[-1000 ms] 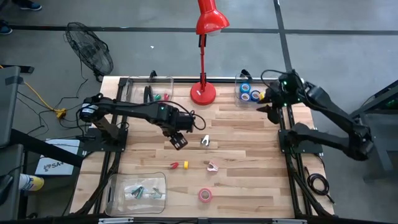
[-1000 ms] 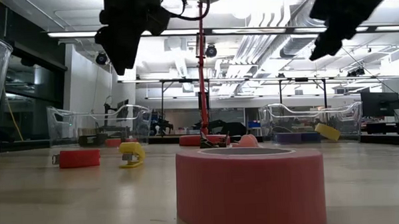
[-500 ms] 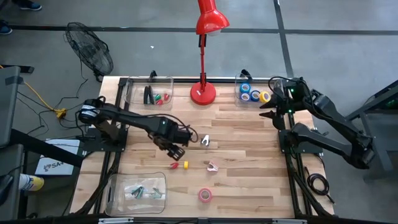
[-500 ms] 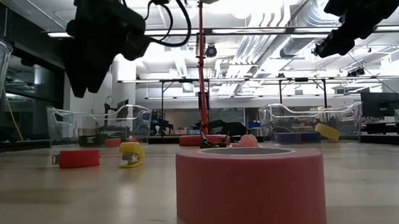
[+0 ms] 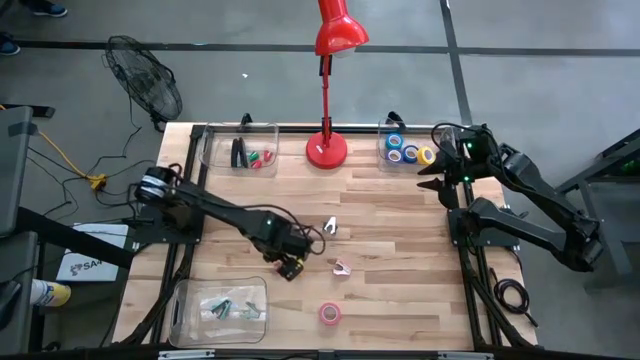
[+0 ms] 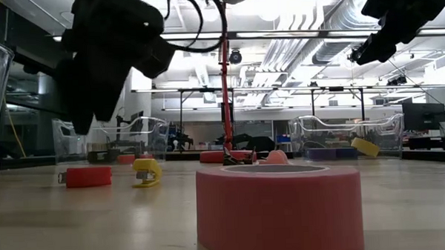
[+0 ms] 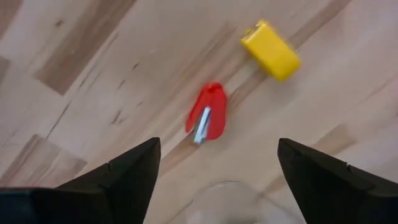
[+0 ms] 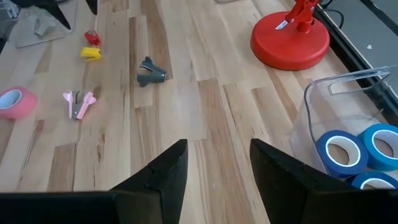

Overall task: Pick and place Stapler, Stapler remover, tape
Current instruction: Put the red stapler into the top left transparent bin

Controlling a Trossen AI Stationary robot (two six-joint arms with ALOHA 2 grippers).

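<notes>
My left gripper will next grab the red stapler's plastic sides to put it away in the bin (image 5: 240, 150).
My left gripper (image 7: 217, 186) is open and hovers just above the table, touching nothing. A red stapler lies on the wood ahead of its fingers, with a yellow one (image 7: 270, 50) beyond. In the high view the left gripper (image 5: 290, 265) covers both. A pink staple remover (image 5: 342, 267) and a dark one (image 5: 330, 227) lie nearby. The pink tape (image 5: 329, 313) rests flat near the near edge. The black stapler (image 5: 238, 152) lies in the far left bin. My right gripper (image 8: 214, 168) is open, raised beside the far right bin (image 5: 405, 150) holding blue and yellow tapes.
A red lamp stands on its round base (image 5: 326, 151) at the far edge, between the two far bins. A clear bin (image 5: 220, 305) with small items sits at the near left corner. In the low view the pink tape (image 6: 279, 205) fills the foreground.
My left gripper has moved toward the near edge and come down over the red and yellow staplers, staying open. My right gripper has drawn back slightly toward the right edge, then held still. No object has moved.
</notes>
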